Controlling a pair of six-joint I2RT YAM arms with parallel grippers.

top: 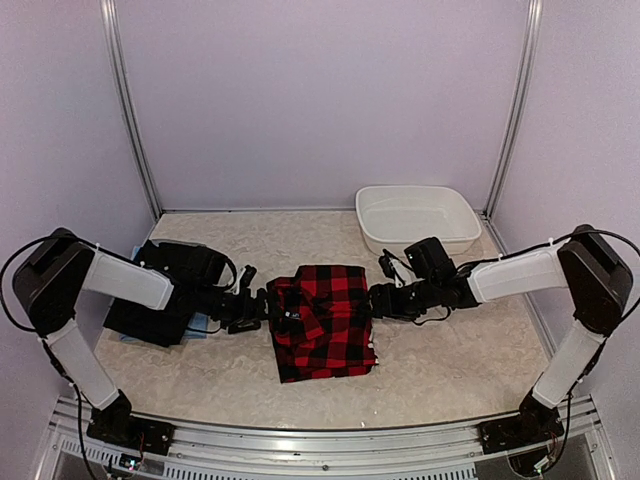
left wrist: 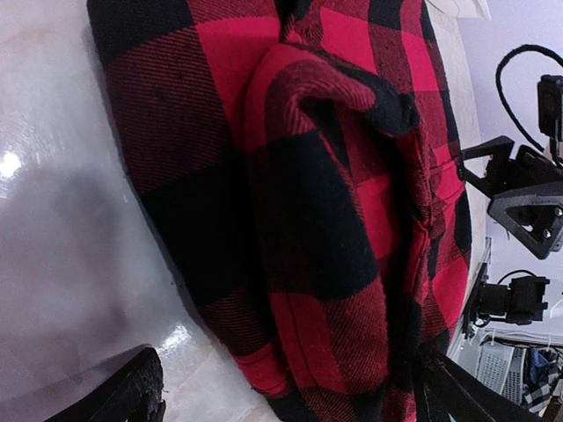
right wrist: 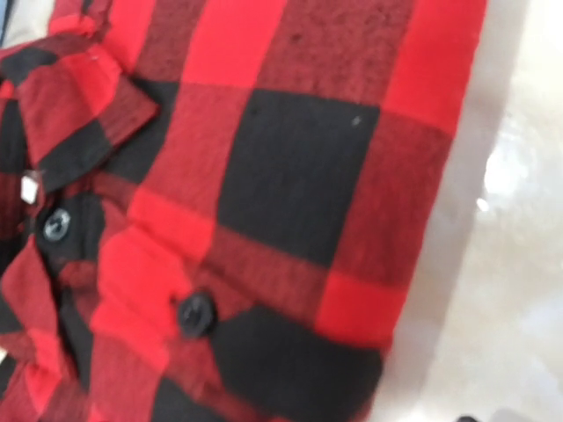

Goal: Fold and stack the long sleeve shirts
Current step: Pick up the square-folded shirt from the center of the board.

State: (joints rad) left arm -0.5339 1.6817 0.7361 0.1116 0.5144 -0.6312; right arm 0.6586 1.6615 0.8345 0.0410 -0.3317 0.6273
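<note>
My left gripper grabs the folded flannel shirt by its collar-side edge nearest the black shirt next, to stack it there still folded.
The red-and-black checked flannel shirt [top: 322, 320] lies folded in the middle of the table. It fills the left wrist view [left wrist: 334, 220] and the right wrist view [right wrist: 264, 176], where its collar and black buttons show. My left gripper [top: 262, 305] is at the shirt's left edge. Its fingers [left wrist: 141, 391] stand wide apart, with the shirt's folded edge between them. My right gripper [top: 376, 300] is at the shirt's right edge; its fingers are hidden. A black shirt [top: 165, 285] lies at the left under my left arm, with light blue cloth [top: 205, 323] peeking from beneath it.
A white rectangular basin [top: 415, 218] with rounded corners stands at the back right, just behind my right arm. White walls close in the table on three sides. A metal rail runs along the near edge.
</note>
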